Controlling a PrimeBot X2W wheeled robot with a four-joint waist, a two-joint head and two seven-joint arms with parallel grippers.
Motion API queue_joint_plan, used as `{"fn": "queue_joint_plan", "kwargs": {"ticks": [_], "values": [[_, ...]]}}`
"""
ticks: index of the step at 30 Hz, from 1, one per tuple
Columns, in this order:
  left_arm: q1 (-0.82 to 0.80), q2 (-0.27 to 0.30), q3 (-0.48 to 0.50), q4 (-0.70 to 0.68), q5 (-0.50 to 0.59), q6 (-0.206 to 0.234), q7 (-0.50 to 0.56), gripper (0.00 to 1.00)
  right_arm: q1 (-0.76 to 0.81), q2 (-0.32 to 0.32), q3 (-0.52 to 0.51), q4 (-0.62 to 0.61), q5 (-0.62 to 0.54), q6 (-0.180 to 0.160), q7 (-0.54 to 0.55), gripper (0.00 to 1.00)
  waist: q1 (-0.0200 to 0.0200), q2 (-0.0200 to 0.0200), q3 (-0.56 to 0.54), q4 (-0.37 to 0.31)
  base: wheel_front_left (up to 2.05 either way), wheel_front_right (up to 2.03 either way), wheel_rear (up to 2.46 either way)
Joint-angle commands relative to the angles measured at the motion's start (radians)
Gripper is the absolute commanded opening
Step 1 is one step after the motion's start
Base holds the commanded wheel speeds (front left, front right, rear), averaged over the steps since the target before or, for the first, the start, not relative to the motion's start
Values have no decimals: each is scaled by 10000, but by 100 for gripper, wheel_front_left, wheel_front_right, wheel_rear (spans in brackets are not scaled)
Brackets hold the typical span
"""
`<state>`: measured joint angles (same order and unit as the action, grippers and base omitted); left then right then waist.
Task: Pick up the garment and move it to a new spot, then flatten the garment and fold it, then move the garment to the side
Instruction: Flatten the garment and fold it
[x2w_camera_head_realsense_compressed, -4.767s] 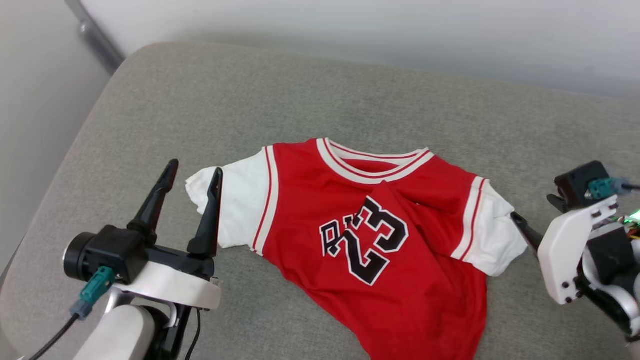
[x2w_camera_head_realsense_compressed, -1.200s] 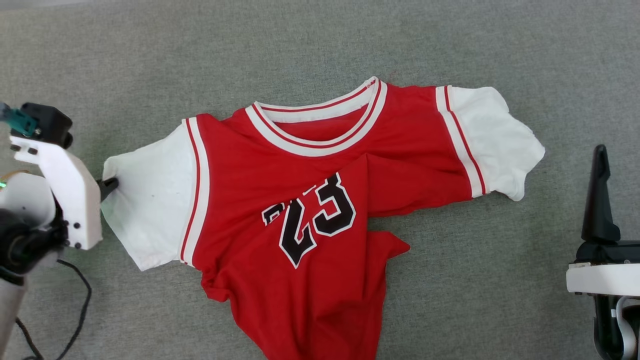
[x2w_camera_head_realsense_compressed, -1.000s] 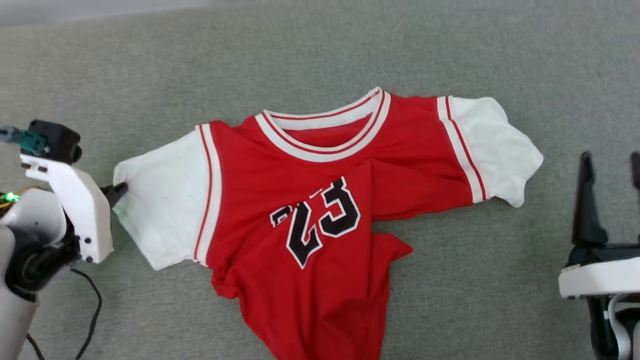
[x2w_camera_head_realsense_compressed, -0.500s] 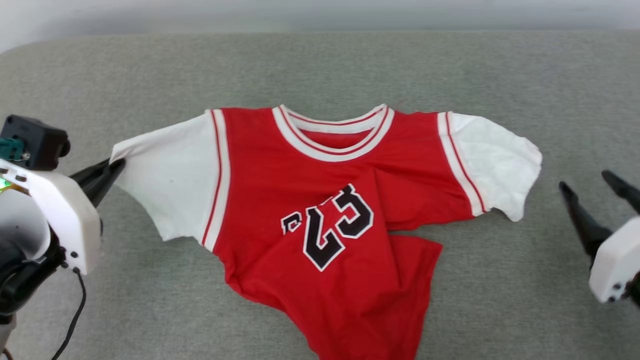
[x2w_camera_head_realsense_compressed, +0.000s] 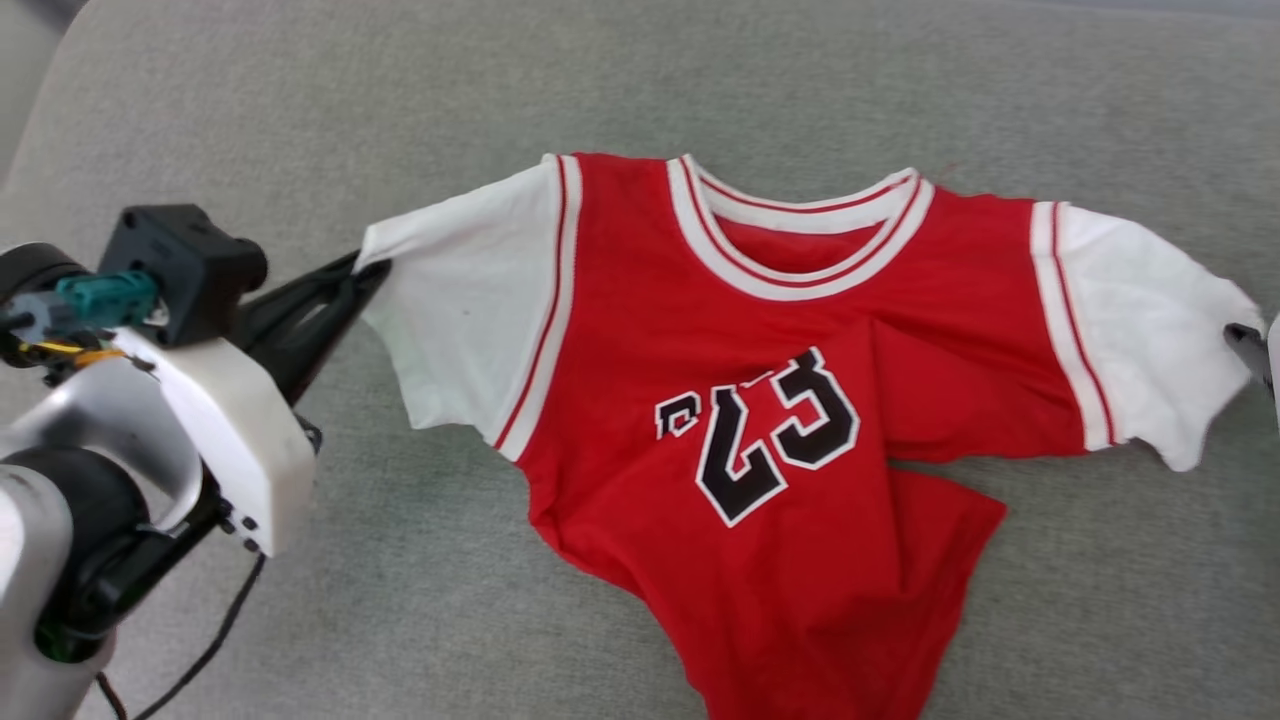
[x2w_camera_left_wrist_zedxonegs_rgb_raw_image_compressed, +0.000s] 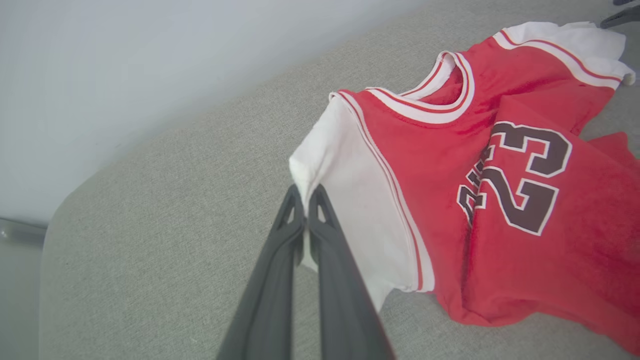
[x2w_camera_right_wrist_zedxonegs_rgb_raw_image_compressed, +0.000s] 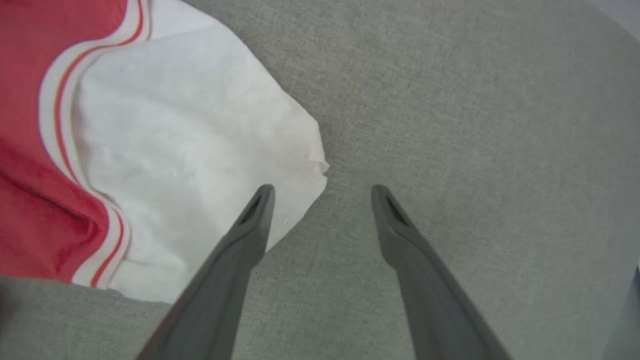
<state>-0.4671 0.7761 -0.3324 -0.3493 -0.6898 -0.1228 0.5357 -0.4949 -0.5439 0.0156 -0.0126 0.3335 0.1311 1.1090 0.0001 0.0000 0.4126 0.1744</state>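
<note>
Next, the right gripper grabs the white sleeve by its bunched cuff edge (x2w_camera_head_realsense_compressed: 1242, 314) to lift and move the jersey (x2w_camera_head_realsense_compressed: 792, 420).
The garment (x2w_camera_head_realsense_compressed: 760, 420) is a red jersey T-shirt with white sleeves, striped trim and a black 23. It lies front up on the grey cushion, its lower body folded over and creased. My left gripper (x2w_camera_head_realsense_compressed: 362, 272) is shut on the tip of the left white sleeve (x2w_camera_left_wrist_zedxonegs_rgb_raw_image_compressed: 345, 200); the left wrist view shows the gripper (x2w_camera_left_wrist_zedxonegs_rgb_raw_image_compressed: 305, 192) pinching the cloth's edge. My right gripper (x2w_camera_right_wrist_zedxonegs_rgb_raw_image_compressed: 322, 192) is open at the corner of the right sleeve (x2w_camera_right_wrist_zedxonegs_rgb_raw_image_compressed: 190, 160), one finger over the cloth and the other over bare cushion. One of its fingertips (x2w_camera_head_realsense_compressed: 1243, 343) touches the sleeve's edge.
The grey fabric cushion (x2w_camera_head_realsense_compressed: 300, 620) stretches all round the shirt. Its rounded corner (x2w_camera_head_realsense_compressed: 50, 70) is at the upper left, and a pale wall (x2w_camera_left_wrist_zedxonegs_rgb_raw_image_compressed: 150, 60) rises behind it. A black cable (x2w_camera_head_realsense_compressed: 210, 640) hangs by my left arm.
The head camera has shifted, so the whole picture moved. My left gripper still holds the left sleeve. My right gripper has closed in on the right sleeve's edge, still open.
</note>
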Motion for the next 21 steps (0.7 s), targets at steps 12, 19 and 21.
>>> {"fn": "queue_joint_plan", "kwargs": {"ticks": [12,19,21], "values": [[-211,-451,-471,-537,143,-1,-327,0,111,44,1128,1601,-289,-4,73,100,-1,0,624,812,0,0,0],[-32,-586,-549,-181,166,45,-613,0,431,-254,1225,2064,-77,-5,-741,0,-1,0,304,853,0,0,0],[70,-569,-501,-61,171,90,-706,0,308,-436,1176,1934,31,-7,-1075,0,-1,0,40,773,0,0,0]]}}
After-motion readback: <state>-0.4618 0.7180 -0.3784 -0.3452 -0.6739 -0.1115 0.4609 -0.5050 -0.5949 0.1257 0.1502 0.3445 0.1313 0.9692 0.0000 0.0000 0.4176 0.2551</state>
